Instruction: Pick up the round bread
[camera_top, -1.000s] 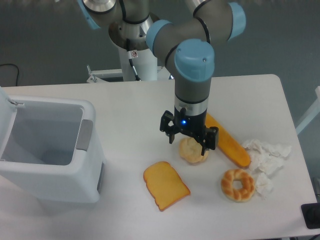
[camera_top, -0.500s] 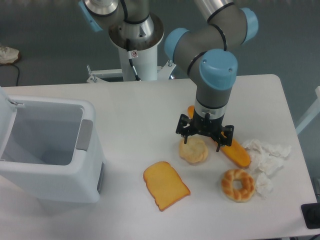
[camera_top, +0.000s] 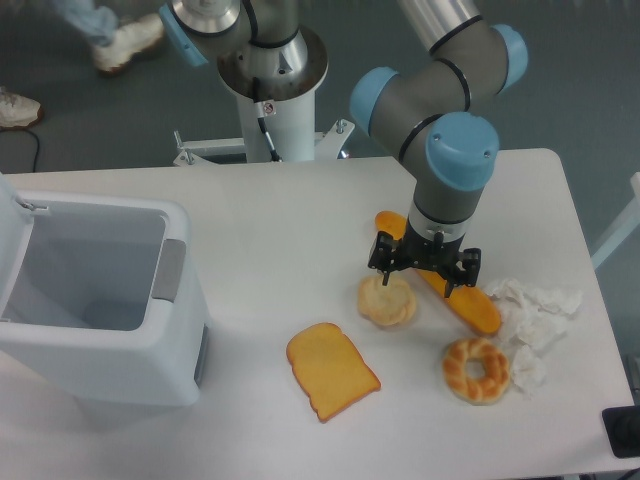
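Observation:
My gripper should next grab the round bread by its lumpy edge (camera_top: 393, 281), so that it can lift the bread off the white table.
The round bread (camera_top: 388, 301), a small pale beige bun with a lumpy edge, lies on the white table right of centre. My gripper (camera_top: 425, 272) hangs just above and to the right of it, more over the orange baguette (camera_top: 470, 305) than over the bun. The jaws are spread wide with nothing between them. The left fingertip (camera_top: 382, 268) is close to the bun's far edge; I cannot tell if it touches.
A golden-brown ring pastry (camera_top: 476, 369) lies in front right of the bun. An orange toast slice (camera_top: 332, 370) lies in front left. Crumpled white paper (camera_top: 535, 305) is on the right. A large white open bin (camera_top: 95, 300) stands at the left.
The gripper has moved to the right, from straddling the bun to standing beside it over the baguette. The bun has stayed where it was on the table.

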